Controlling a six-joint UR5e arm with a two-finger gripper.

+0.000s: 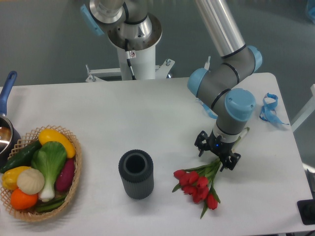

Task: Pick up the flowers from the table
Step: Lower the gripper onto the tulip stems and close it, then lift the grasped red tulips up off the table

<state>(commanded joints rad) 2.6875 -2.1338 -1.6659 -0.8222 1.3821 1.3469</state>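
My gripper will take hold of the flowers (198,187) by their green stems next, so that it can pick them up.
The flowers (198,187) lie on the white table (147,113) at the front right: red blooms toward the front, green stems running up and to the right under the arm. My gripper (215,156) hangs right over the stems, its two black fingers spread on either side of them, open. The upper end of the stems is hidden behind the wrist, with a pale tip showing near the wrist's right side.
A dark grey ribbed cylinder vase (136,173) stands left of the flowers. A wicker basket (74,172) of vegetables sits at the front left, a pot with a blue handle (7,88) behind it. Blue ribbon scraps (268,108) lie at the right edge.
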